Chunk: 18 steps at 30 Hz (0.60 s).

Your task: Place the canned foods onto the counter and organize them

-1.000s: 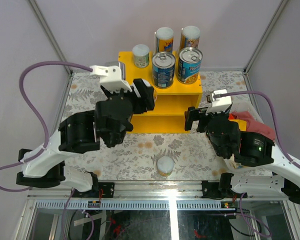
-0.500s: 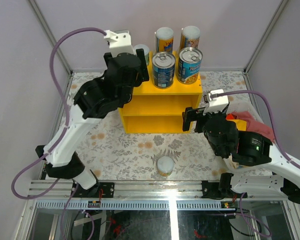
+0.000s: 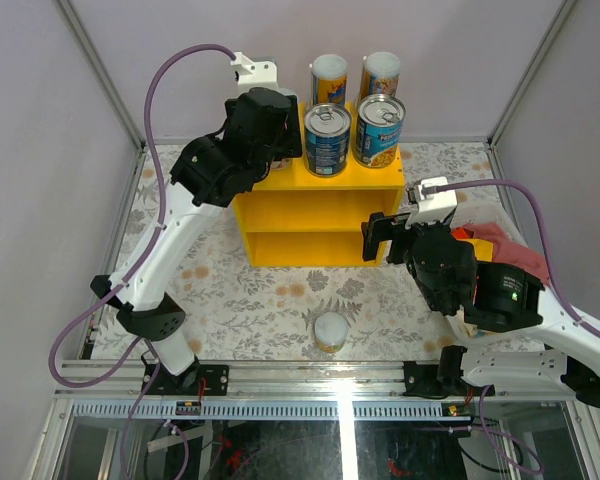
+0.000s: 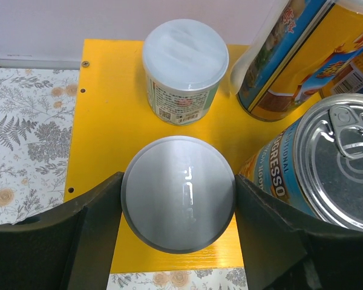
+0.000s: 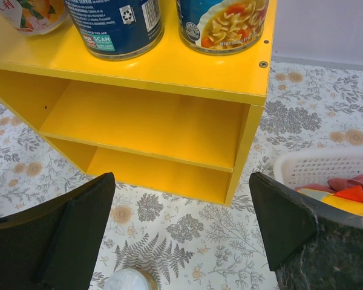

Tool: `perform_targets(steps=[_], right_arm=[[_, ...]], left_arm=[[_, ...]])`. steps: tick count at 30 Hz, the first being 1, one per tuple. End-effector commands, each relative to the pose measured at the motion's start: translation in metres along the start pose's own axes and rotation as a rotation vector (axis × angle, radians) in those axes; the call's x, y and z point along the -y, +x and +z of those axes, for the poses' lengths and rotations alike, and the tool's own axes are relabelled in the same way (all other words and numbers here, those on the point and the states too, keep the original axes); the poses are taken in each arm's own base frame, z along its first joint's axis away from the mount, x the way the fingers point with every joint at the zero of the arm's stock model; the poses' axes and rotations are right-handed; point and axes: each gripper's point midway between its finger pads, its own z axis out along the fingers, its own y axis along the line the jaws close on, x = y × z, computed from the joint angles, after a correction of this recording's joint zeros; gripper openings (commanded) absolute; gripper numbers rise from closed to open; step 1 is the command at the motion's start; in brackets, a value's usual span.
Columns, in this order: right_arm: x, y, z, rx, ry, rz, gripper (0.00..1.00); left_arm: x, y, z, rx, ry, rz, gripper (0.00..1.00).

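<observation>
The white-lidded can in the left gripper is hanging low above the counter, between the other white-lidded can [image 4: 184, 69] and the counter's front edge. The can would land, so the left gripper needs to let it go.
My left gripper [image 4: 178, 208] is shut on a small can [image 4: 178, 192], whose flat silver end faces the camera, over the front left of the yellow counter [image 4: 103, 121]. Behind it on the counter top stands a small white-lidded can [image 4: 184, 69]. Two tall cans [image 3: 329, 80] [image 3: 380, 72] and two wide blue tins [image 3: 327, 140] [image 3: 378, 130] stand to its right. In the top view the left gripper [image 3: 270, 120] hides the held can. My right gripper [image 5: 181, 235] hangs open and empty in front of the counter [image 3: 320, 215]. Another small can [image 3: 330, 332] stands on the table near the front edge.
A white basket [image 5: 302, 166] with red cloth [image 3: 490, 240] sits right of the counter, beside my right arm. The counter's two front compartments [image 5: 145, 130] hold nothing. The wide blue tin [image 4: 333, 163] stands close to my left gripper's right finger.
My left arm has reached forward and down over the counter's left top, carrying the can. The right arm has hardly moved.
</observation>
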Motion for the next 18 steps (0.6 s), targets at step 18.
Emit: perform_targets(steps=[18], right_arm=[[-0.0072, -0.0142, -0.0005, 0.041, -0.022, 0.047, 1.00]], left_arm=[[0.0040, -0.0193, -0.0028, 0.044, 0.064, -0.026, 0.25]])
